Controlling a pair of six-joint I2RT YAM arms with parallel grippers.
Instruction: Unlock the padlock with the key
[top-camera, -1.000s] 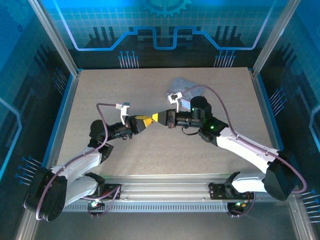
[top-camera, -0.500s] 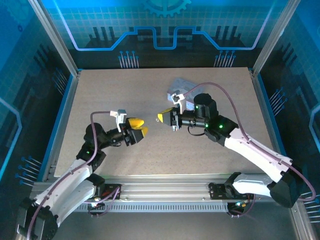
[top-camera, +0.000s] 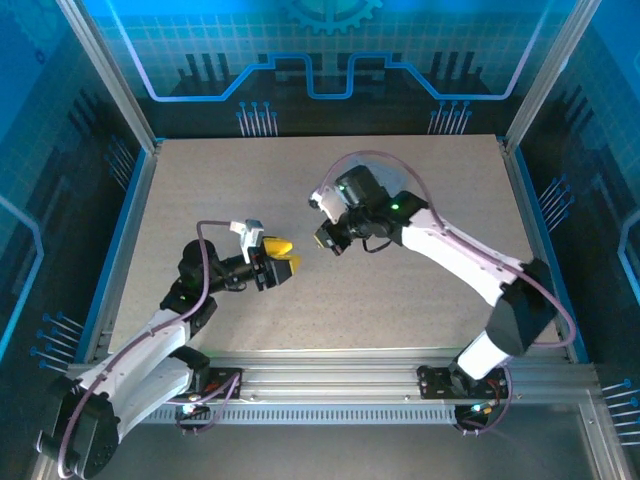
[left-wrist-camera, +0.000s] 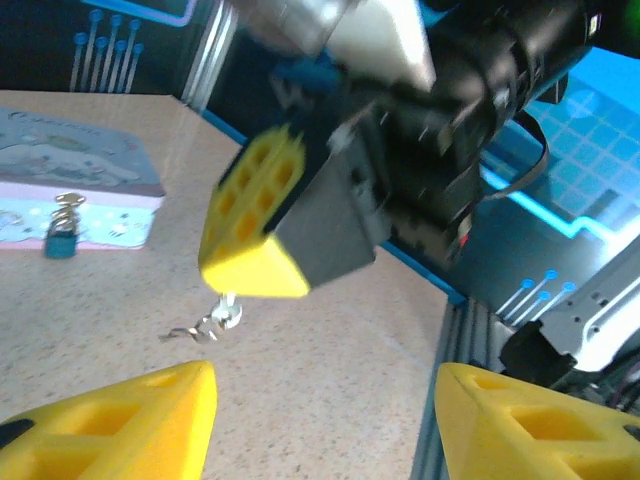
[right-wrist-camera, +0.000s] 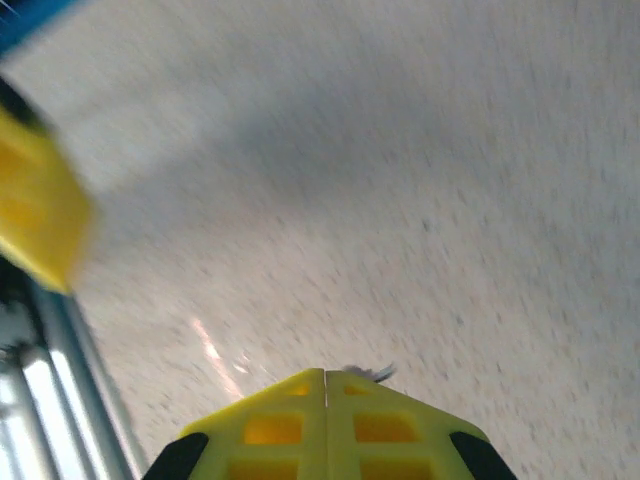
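Note:
The key should next be held by its silvery end (left-wrist-camera: 228, 313) beside the small ring piece, so my left gripper should grab it there. The blade then stays free for the padlock (left-wrist-camera: 60, 242).
In the left wrist view the padlock (left-wrist-camera: 60, 242), small and dark, hangs on the front of a pale tin (left-wrist-camera: 70, 180). My right gripper (top-camera: 325, 243) is shut on the key (left-wrist-camera: 226, 310), whose silvery end sticks out below its yellow fingertips (left-wrist-camera: 250, 270), with a small ring piece (left-wrist-camera: 192, 334) dangling from it. In the right wrist view a sliver of the key (right-wrist-camera: 372, 372) shows beside the closed tips of the right gripper (right-wrist-camera: 325, 372). My left gripper (top-camera: 283, 254) (left-wrist-camera: 325, 400) stands open and holds nothing, a short gap to the left of the right gripper's tips.
The right arm (top-camera: 450, 250) reaches across the back right of the speckled table (top-camera: 200, 180). A blue rail (top-camera: 125, 240) lines the table's left edge. The metal base rail (top-camera: 330, 385) runs along the near edge.
The two grippers met tip to tip at the table's middle a second ago. My left gripper has since opened and drawn back left. The right arm swung its elbow leftward, its gripper still shut.

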